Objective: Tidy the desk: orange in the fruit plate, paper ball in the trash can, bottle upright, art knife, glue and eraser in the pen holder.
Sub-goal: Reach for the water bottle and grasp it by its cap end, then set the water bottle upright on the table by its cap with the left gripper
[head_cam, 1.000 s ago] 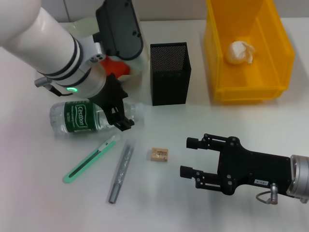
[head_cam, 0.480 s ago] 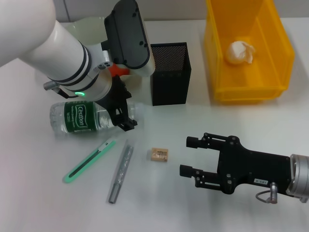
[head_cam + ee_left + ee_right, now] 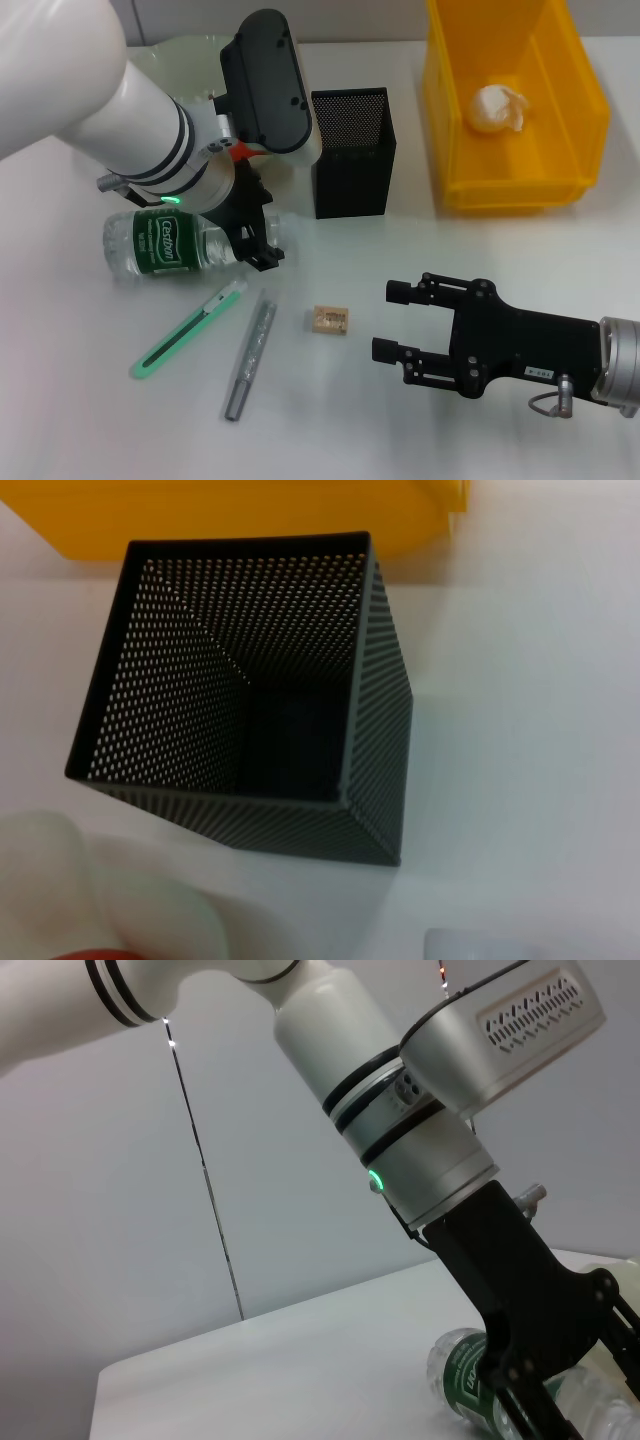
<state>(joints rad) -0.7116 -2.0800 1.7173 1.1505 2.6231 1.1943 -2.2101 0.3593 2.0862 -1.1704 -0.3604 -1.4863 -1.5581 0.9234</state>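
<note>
My left gripper's fingers reach down around the bottle's neck beside the cap, so my left gripper should close on the bottle now.
The bottle (image 3: 160, 245) lies on its side on the table, cap end to the right. My left gripper (image 3: 262, 232) is open, with its jaws on either side of the bottle's shoulder; it also shows in the right wrist view (image 3: 520, 1385) over the bottle (image 3: 465, 1380). The orange (image 3: 240, 150) and the fruit plate (image 3: 185, 48) are mostly hidden behind the left arm. The pen holder (image 3: 350, 150) stands upright and looks empty in the left wrist view (image 3: 250, 700). The paper ball (image 3: 495, 108) lies in the trash can (image 3: 515, 195). The eraser (image 3: 329, 319), the green art knife (image 3: 190, 328) and the grey glue stick (image 3: 250, 353) lie on the table. My right gripper (image 3: 386, 322) is open and empty, right of the eraser.
The trash can stands close to the right of the pen holder, with a narrow gap between them. The white tabletop (image 3: 80, 420) runs to the front and left of the knife.
My left arm's wrist has swung right and now covers most of the orange. Its gripper stays at the bottle. The bottle and the right arm have not moved.
</note>
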